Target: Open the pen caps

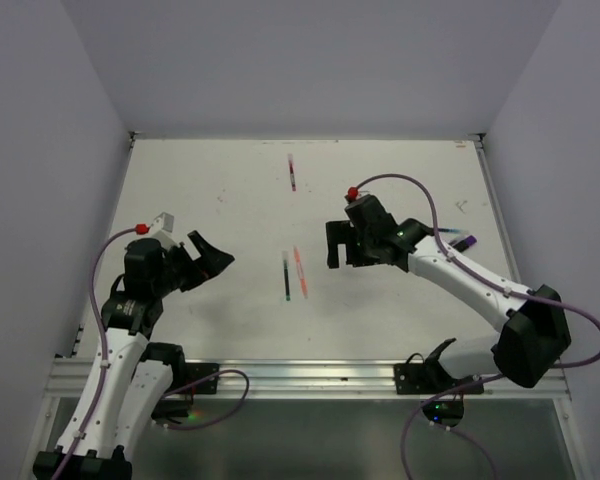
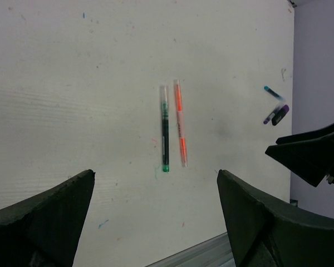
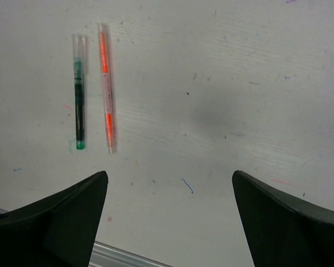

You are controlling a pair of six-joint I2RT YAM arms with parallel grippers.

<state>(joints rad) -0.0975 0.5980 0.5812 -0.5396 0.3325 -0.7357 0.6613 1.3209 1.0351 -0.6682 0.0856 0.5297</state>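
Note:
Next, the right gripper grabs the orange pen across its body (image 1: pixel 301 276) (image 3: pixel 108 102). The pen's end with the clear cap stays free for my left gripper to open.
Two pens lie side by side mid-table: a dark green pen (image 1: pixel 286 275) (image 2: pixel 165 130) (image 3: pixel 79 97) and an orange pen (image 1: pixel 298 270) (image 2: pixel 180 123) (image 3: pixel 106 89). Each carries a clear whitish pen cap (image 3: pixel 79 45) on its far end. My left gripper (image 1: pixel 206 258) (image 2: pixel 156 173) is open and empty, left of the pair. To the pair's right, my right gripper (image 1: pixel 334 246) (image 3: pixel 170 173) hovers open with nothing between its fingers.
A third pen (image 1: pixel 292 172) lies farther back near the middle. Purple and teal pen pieces (image 1: pixel 463 241) (image 2: pixel 276 109) sit near the right edge, behind the right arm. A metal rail (image 1: pixel 310 375) runs along the table's near edge. Grey walls close in both sides.

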